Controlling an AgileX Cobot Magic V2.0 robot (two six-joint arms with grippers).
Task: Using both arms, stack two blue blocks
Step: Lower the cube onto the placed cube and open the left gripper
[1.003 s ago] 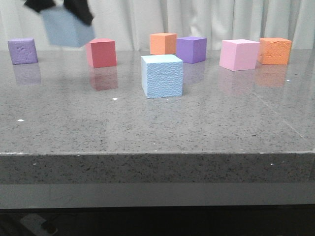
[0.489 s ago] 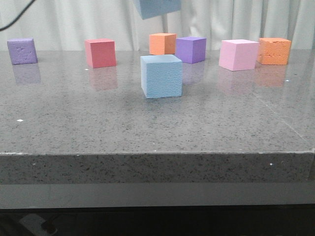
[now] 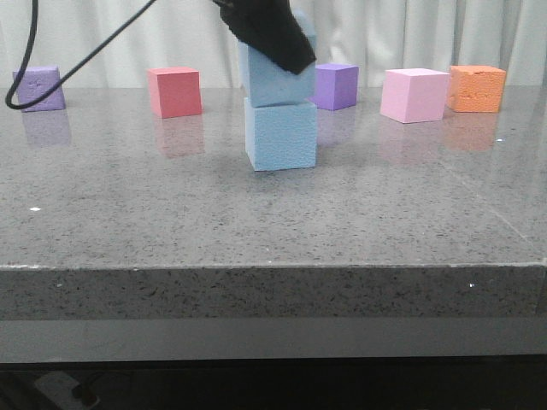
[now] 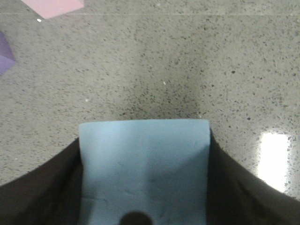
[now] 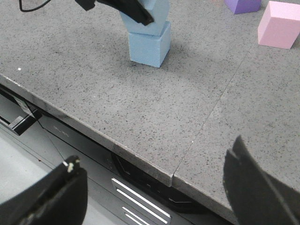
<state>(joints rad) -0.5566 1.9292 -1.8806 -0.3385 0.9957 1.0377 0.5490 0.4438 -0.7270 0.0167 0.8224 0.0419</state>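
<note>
The upper blue block sits on the lower blue block and would settle stacked, so it is now time for my left gripper to release the upper block.
One blue block (image 3: 280, 135) stands on the grey table near the middle. The second blue block (image 3: 267, 84) is on top of it, slightly skewed, and appears to touch it. My left gripper (image 3: 278, 61) comes down from above and is shut on this upper block. In the left wrist view the block (image 4: 144, 164) fills the space between the black fingers (image 4: 42, 197). My right gripper (image 5: 152, 187) is open and empty over the table's front edge, well short of the stack (image 5: 150, 44). It is out of the front view.
Along the back stand a purple cube (image 3: 38, 88), a red cube (image 3: 175, 91), a second purple cube (image 3: 335, 85), a pink cube (image 3: 414, 95) and an orange cube (image 3: 477, 88). A black cable (image 3: 21, 85) hangs at the far left. The table's front edge (image 3: 273, 266) is near.
My left gripper carried the held blue block from the upper left across to the right and down onto the standing blue block. It now hides the orange cube behind.
</note>
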